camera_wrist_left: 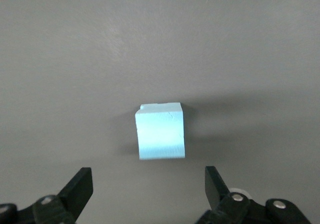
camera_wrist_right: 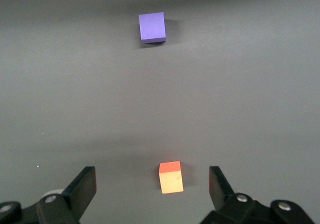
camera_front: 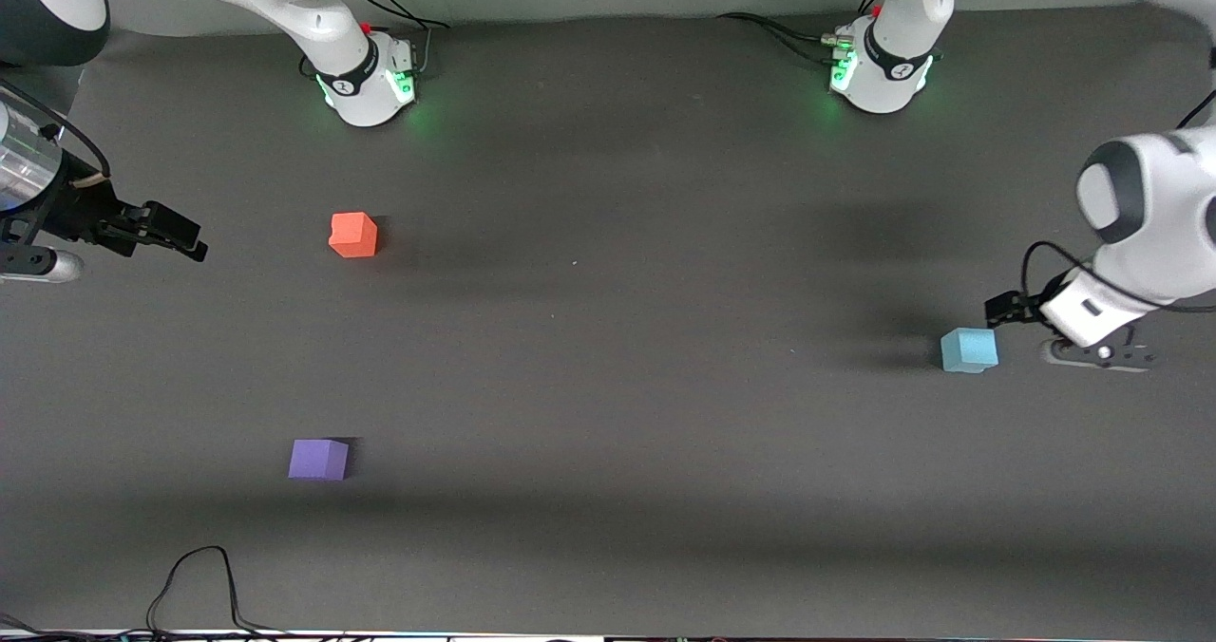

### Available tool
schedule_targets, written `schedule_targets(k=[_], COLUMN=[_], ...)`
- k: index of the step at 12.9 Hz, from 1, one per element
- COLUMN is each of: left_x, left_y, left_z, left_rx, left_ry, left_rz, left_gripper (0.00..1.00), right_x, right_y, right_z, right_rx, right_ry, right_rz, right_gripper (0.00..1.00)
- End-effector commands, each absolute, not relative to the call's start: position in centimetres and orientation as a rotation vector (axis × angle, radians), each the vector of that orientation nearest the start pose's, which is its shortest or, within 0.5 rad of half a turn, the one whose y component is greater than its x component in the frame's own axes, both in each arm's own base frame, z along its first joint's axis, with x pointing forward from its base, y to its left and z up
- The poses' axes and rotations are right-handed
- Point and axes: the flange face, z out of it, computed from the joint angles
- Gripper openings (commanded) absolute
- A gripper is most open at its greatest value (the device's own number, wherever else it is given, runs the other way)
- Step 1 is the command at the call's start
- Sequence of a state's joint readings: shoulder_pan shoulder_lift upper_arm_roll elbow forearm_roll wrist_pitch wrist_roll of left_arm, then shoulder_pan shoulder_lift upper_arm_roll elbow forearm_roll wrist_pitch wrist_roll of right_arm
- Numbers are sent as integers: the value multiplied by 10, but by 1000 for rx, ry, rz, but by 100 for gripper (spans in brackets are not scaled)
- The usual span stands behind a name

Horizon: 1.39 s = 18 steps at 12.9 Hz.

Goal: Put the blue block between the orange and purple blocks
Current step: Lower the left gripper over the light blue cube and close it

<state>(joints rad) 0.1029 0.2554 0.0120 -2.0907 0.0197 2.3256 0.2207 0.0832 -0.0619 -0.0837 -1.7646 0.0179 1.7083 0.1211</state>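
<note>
My left gripper is to grab the light blue block (camera_front: 969,349) by its opposite sides next, so it can set the block between the orange (camera_front: 353,236) and purple blocks.
The light blue block (camera_front: 969,349) (camera_wrist_left: 160,132) rests on the dark mat toward the left arm's end of the table. My left gripper (camera_front: 1009,311) (camera_wrist_left: 148,179) hovers just beside it, open, with the block ahead of the fingertips and nothing between them. The orange block (camera_front: 353,235) (camera_wrist_right: 170,177) lies toward the right arm's end. The purple block (camera_front: 319,459) (camera_wrist_right: 152,27) sits nearer to the front camera than the orange one, with a wide gap between them. My right gripper (camera_front: 190,238) (camera_wrist_right: 151,176) is open and empty, up in the air at the right arm's end, pointing toward the orange block.
The two arm bases (camera_front: 366,82) (camera_front: 883,72) stand along the table's back edge. A black cable (camera_front: 199,580) loops onto the mat at the edge nearest the front camera. The dark mat (camera_front: 617,386) stretches between the blue block and the other two.
</note>
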Motion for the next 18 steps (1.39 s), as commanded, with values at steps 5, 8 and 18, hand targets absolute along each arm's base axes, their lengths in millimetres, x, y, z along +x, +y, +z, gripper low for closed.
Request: schedule_targets(k=[5,8,18], left_x=[569,570,608], left_y=[60,62,69], left_z=[196,192,307], left_rx=[-3117,-3118,-3120], left_ry=[221,222,197], left_rz=[33,41,113], left_gripper=[100,88,45], right_x=[543,541,538], right_y=[1,1,1], right_z=[576,577,577], right_rx=[-3121,-3120,-3121], right_ry=[186,186,167], right_rz=[-13,-12,-8], right_gripper=[100,100,100])
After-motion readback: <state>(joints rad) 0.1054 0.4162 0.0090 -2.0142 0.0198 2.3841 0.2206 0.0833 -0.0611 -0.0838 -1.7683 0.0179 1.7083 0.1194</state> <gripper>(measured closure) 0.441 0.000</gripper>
